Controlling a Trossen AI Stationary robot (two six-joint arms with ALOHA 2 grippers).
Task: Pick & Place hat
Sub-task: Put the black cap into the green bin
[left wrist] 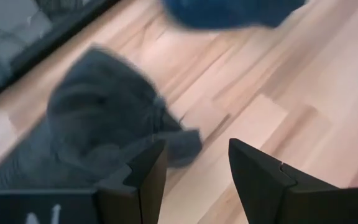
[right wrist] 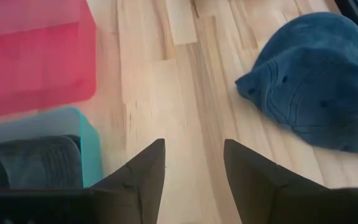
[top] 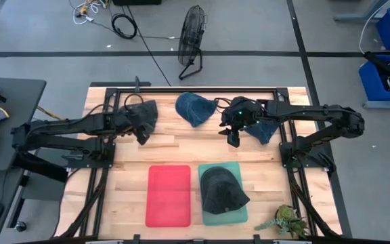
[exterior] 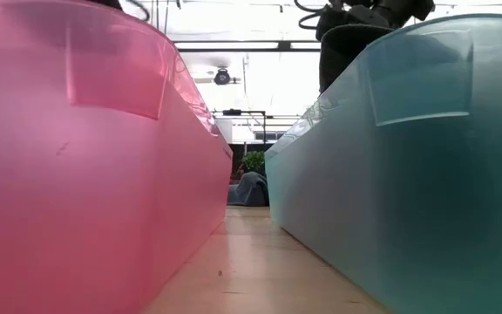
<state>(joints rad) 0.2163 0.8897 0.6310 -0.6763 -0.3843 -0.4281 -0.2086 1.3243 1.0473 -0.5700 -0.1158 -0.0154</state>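
Observation:
The dark grey hat on the wood needs to go in the teal bin, so the left gripper will next grab it by its top.
A dark grey hat lies in the teal bin; its top shows above the bin's wall. Another dark grey hat lies on the wood at the far left. My left gripper hangs open just beside it, with bare wood between its fingers. A blue hat lies at the far middle. My right gripper is open above the wood between that hat and the teal bin. A second blue hat lies partly under the right arm.
A red bin stands left of the teal bin near the front edge. A small green plant sits at the front right corner. Bare wood lies between the hats and the bins.

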